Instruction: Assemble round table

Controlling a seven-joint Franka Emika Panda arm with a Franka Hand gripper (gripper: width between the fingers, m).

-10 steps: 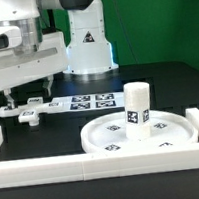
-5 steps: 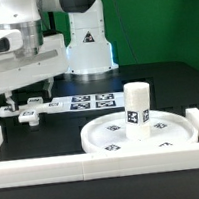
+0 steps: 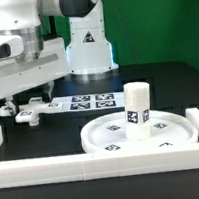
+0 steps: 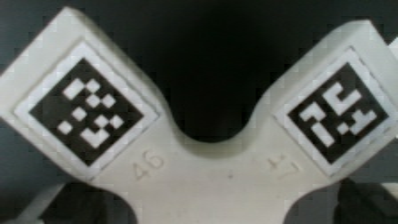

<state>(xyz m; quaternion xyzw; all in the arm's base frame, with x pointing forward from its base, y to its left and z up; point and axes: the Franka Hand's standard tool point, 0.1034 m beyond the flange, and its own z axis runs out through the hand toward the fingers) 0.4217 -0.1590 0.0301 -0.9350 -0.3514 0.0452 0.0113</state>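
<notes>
Next, my gripper grips the small white foot by its stem to set it onto the upright cylinder leg.
The small white foot lies on the black table at the exterior view's left. My gripper is low over it, open, with one finger on either side of it. In the wrist view the foot fills the picture as a forked white piece with two square tags. The gripper straddles its stem, and a dark finger shows at each lower corner. The large round disc lies at the front right. The short cylinder leg stands upright on it.
The marker board lies flat behind the disc, beside the foot. Long white border rails run along the front and at both sides. The arm's white base stands at the back.
The gripper has come down a little over the foot. The foot, disc and leg have not moved.
</notes>
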